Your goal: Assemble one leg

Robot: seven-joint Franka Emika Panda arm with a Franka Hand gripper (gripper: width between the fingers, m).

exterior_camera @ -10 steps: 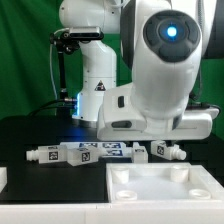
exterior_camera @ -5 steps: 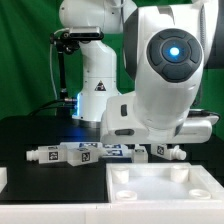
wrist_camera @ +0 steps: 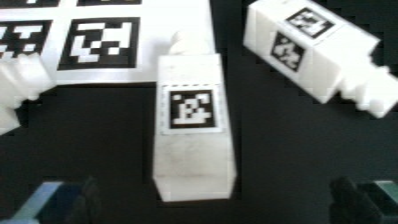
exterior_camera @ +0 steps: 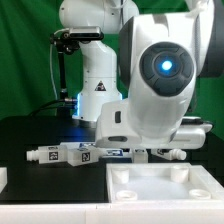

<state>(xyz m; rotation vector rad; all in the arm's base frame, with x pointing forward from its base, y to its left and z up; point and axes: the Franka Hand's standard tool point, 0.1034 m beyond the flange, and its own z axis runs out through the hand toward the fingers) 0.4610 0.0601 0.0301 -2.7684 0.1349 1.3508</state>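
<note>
The white leg's near end (wrist_camera: 194, 178) is below my gripper's fingers, so they would miss the leg if they closed now. My gripper should move lower before it closes on the white leg.
In the wrist view a white leg (wrist_camera: 192, 125) with a square tag sticker lies on the black table, lengthwise between my fingers. My gripper (wrist_camera: 214, 203) is open and empty, with its dark fingertips (wrist_camera: 63, 200) standing wide on either side of the leg's near end, apart from it. Other legs lie beside it: one further off (wrist_camera: 302, 45) and one at the edge (wrist_camera: 15, 88). In the exterior view the legs lie in a row (exterior_camera: 70, 155), and the arm's bulky wrist hides the gripper.
The marker board (wrist_camera: 80, 38) with its tags lies just beyond the legs. The large white square panel with raised rim (exterior_camera: 160, 185) sits at the table's front. One more leg (exterior_camera: 170, 154) lies at the exterior view's right.
The arm's wrist has come down and shifted toward the exterior view's left, over the row of legs. The legs have not moved.
</note>
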